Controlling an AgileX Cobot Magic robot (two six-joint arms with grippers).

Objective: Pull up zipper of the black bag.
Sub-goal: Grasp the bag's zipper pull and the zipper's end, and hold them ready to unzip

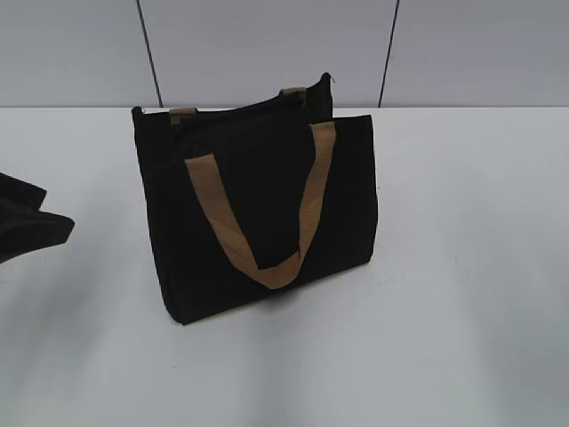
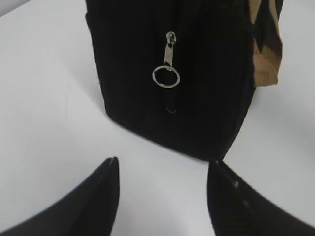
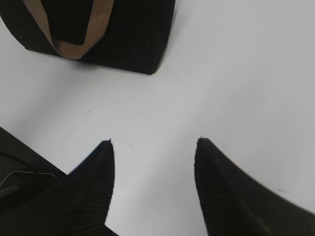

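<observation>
I will next take hold of the zip track by its black fabric end (image 2: 171,104) with my left gripper, to steady the zipper (image 2: 169,56) for pulling up.
The black bag (image 1: 258,200) stands upright on the white table, its tan handle (image 1: 267,222) hanging down the front. The left wrist view shows the bag's narrow end (image 2: 172,73) with the zipper (image 2: 167,66), a silvery pull tab with a ring, hanging on the black zip track. My left gripper (image 2: 162,164) is open and empty, low over the table a short way in front of that end; its black fingers show at the left edge of the exterior view (image 1: 31,227). My right gripper (image 3: 154,142) is open and empty above bare table, near the bag's lower corner (image 3: 147,59).
The white table (image 1: 444,311) runs all round the bag. A grey panelled wall (image 1: 267,44) stands behind it. Part of an arm (image 3: 24,172) shows at the lower left of the right wrist view.
</observation>
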